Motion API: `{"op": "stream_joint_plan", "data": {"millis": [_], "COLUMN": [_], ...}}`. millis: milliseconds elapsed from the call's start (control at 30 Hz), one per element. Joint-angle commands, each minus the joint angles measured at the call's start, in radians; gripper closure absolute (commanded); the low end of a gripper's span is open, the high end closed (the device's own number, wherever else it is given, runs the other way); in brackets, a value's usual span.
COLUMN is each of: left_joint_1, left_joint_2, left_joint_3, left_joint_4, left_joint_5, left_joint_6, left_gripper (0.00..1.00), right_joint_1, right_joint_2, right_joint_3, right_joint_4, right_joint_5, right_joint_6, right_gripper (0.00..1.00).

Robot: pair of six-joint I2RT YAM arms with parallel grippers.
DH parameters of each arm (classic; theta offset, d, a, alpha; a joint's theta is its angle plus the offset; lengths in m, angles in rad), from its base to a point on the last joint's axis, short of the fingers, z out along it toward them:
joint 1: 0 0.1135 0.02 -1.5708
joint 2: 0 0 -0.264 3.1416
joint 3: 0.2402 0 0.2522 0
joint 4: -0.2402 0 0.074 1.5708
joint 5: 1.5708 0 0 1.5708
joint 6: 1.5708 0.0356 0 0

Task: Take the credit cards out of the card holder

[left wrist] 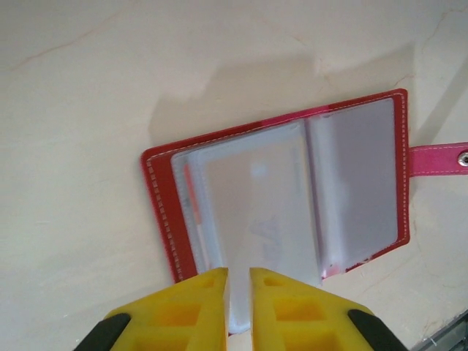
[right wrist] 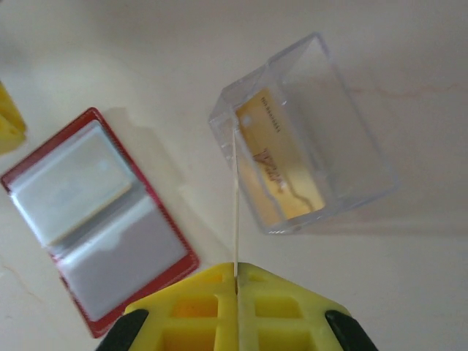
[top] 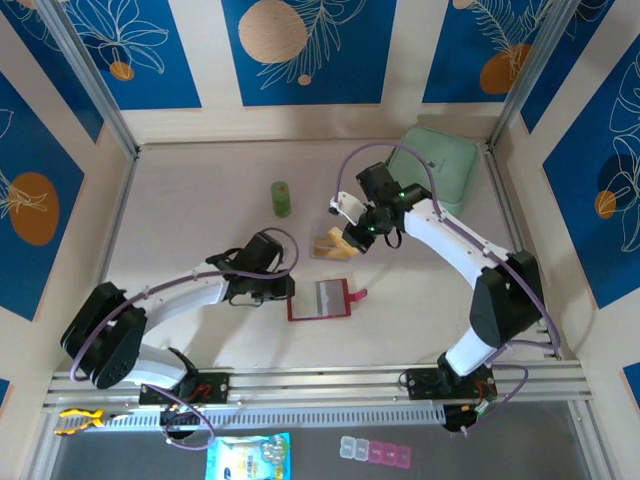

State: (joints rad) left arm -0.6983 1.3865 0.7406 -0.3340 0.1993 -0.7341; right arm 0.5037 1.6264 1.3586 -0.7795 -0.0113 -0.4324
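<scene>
Only the credit card's far end reaches the clear box's rim. My right gripper should lower about 5 cm and move about 4 cm outward before letting go, or the card would end beside the box on the tabletop.
The red card holder lies open and flat on the table, its greyish clear pockets up and its tab out to one side. A pale card with a pinkish-red edge sits in one pocket. My left gripper hovers at the holder's near edge, its jaws a narrow gap apart over a clear pocket leaf. My right gripper is shut on a thin credit card seen edge-on, whose far end reaches the rim of a clear plastic box. An orange-yellow card lies in that box.
A small green bottle stands behind the card holder. A mint-green pouch leans at the back right corner. Walls close the table on three sides. Small pill boxes and a blue packet lie in front of the arm bases.
</scene>
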Motion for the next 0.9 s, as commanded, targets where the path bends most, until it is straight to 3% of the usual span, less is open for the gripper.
{"op": "stream_joint_plan", "data": {"millis": [0,500,867], "left_joint_1": [0.019,0.053,0.065], "left_joint_2": [-0.036,-0.1,-0.097], "left_joint_3": [-0.036,-0.107,-0.115], "left_joint_4": [-0.033,-0.036,-0.027], "left_joint_5": [-0.017,-0.017,-0.009], "left_joint_6": [-0.004,-0.015,-0.014], "left_gripper": [0.84,0.81,0.81], "right_joint_1": [-0.01,0.001,-0.003], "right_joint_2": [0.054,0.289,0.36], "right_joint_3": [0.083,0.303,0.31], "right_joint_4": [-0.093,-0.128,-0.17], "right_joint_5": [0.029,-0.045,-0.044], "right_joint_6": [-0.176,-0.308,-0.364], "right_gripper": [1.0,1.0,1.0]}}
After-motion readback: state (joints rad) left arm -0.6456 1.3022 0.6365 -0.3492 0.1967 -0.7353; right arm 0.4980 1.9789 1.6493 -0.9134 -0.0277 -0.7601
